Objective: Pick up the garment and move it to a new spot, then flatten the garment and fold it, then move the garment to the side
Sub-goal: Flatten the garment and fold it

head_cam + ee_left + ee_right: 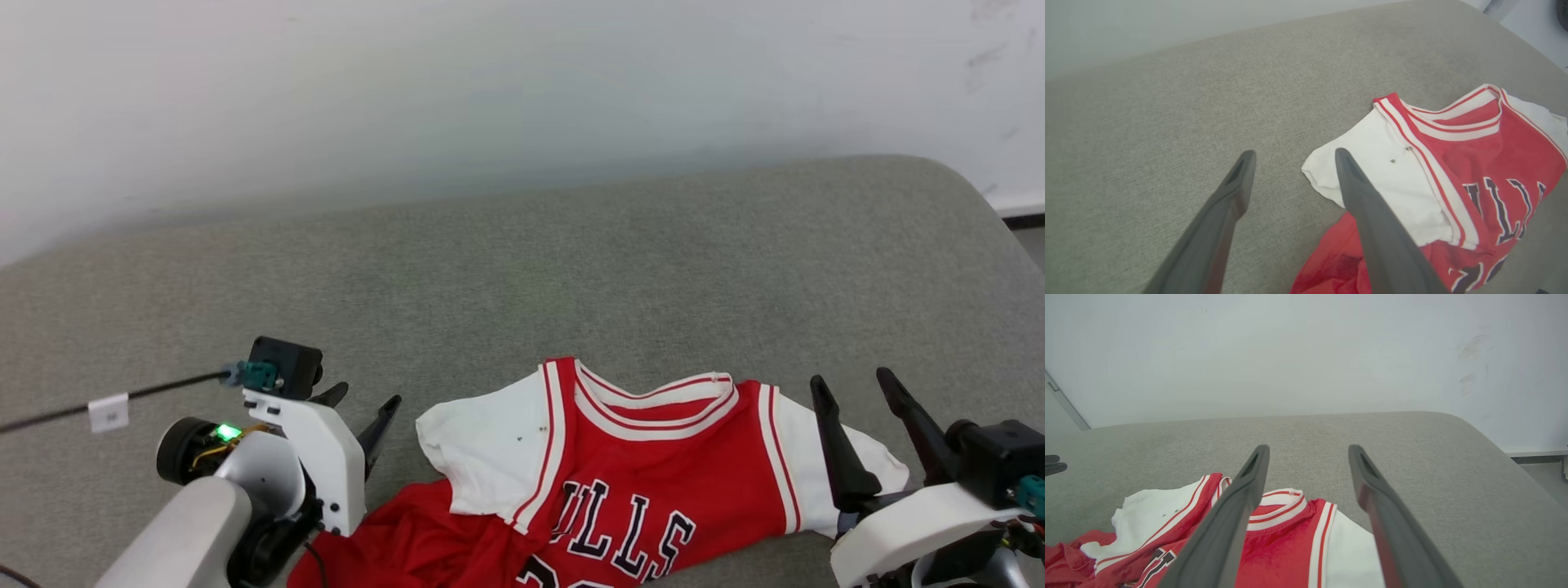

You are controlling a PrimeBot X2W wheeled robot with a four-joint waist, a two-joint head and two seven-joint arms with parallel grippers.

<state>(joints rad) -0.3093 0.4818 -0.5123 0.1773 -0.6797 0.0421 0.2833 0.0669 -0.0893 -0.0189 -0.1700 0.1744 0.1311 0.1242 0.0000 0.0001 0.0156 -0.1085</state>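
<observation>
My left gripper should next pinch the garment by that sleeve's outer edge (429, 446), because the white sleeve (495, 446) lies flat with its hem slightly curled.
The garment (653, 474) is a red jersey with white short sleeves, striped seams and black lettering. It lies front-up and rumpled at the near edge of the grey surface, its lower part bunched at the left. My left gripper (366, 402) stands open just left of the white sleeve (1372, 175), holding nothing. My right gripper (853, 384) is open over the garment's right sleeve (1349, 555), fingers apart with nothing between them. In the right wrist view the collar (1278, 508) sits between and behind the fingers.
The grey fabric-covered surface (522, 269) stretches back to a white wall (490, 82). Its rounded right corner (980, 196) drops to the floor. A black cable with a white tag (108, 412) runs in from the left near my left wrist.
</observation>
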